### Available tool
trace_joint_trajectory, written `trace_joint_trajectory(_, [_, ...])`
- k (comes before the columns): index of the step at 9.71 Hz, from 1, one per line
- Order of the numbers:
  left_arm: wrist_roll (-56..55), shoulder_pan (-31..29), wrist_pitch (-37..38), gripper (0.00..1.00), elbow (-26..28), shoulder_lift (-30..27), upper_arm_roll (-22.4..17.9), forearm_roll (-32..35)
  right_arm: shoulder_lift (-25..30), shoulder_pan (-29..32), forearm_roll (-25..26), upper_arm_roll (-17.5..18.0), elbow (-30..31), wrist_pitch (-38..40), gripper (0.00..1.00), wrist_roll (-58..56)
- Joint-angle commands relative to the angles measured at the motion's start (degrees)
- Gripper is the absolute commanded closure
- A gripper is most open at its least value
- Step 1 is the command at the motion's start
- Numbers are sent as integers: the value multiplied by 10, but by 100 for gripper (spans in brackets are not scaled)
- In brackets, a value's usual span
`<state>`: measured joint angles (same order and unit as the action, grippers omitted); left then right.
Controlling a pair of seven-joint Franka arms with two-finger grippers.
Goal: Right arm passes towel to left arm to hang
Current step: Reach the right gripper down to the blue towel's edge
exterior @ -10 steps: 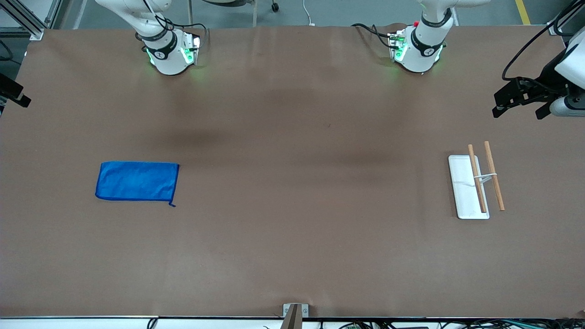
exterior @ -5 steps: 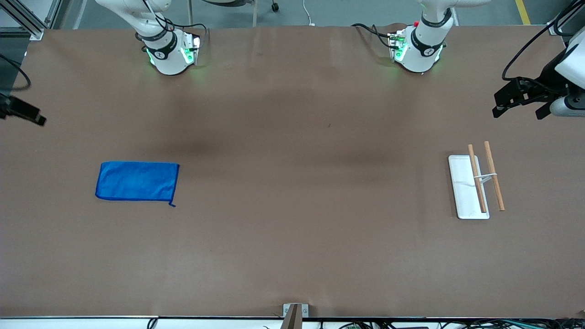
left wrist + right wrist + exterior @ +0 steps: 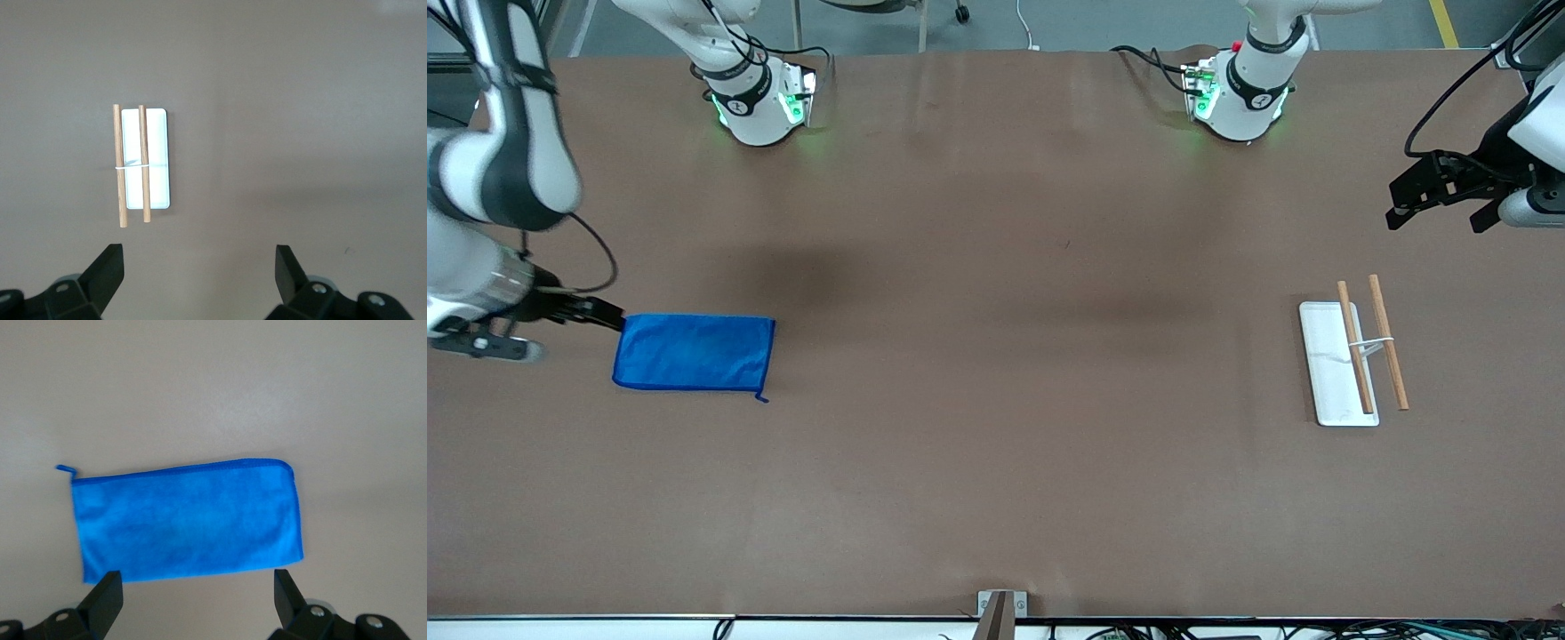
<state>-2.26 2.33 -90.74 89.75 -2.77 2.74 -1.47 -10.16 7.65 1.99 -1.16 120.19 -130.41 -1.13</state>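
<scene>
The right gripper will next pinch up a fold near the middle of the blue towel, so that the rest of the cloth stays free for the left arm.
The blue towel (image 3: 694, 352) lies flat on the brown table toward the right arm's end, with its loop at one corner (image 3: 763, 397). My right gripper (image 3: 591, 313) hangs above the towel, by the middle of its long edge. It is open and empty. In the right wrist view the towel (image 3: 187, 527) lies just ahead of the open right gripper (image 3: 198, 590). My left gripper (image 3: 1440, 218) waits open and empty over the table's edge at the left arm's end. It shows open in the left wrist view (image 3: 199, 267).
A rack with a white base (image 3: 1327, 364) and two wooden rods (image 3: 1389, 342) stands toward the left arm's end. It also shows in the left wrist view (image 3: 157, 160). Both arm bases stand along the table's edge farthest from the front camera.
The right arm has swung in from the table's end and come over the towel, by the middle of its long edge. The towel, the rack and the left arm have not moved.
</scene>
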Motion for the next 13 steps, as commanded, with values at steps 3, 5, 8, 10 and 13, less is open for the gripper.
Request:
trace_joint_trajectory(3, [-9,2,0,0,-11,20,3,2,-103,7,7,4,95,-259,0,-51])
trace_joint_trajectory(5, [1,-2,1,0,-13,19,0,1,-123,4,7,5,98,-276,1,-52])
trace_joint_trajectory(8, [0,-1,3,0,-13,13,-1,2,-136,4,7,5,110,-288,3,-72])
trace_joint_trajectory(10, [0,0,6,0,-10,12,-1,7,-144,4,7,5,111,-288,24,-71])
trace_joint_trajectory(13, [2,0,6,0,-10,12,0,5,-145,3,3,6,110,-286,93,-63])
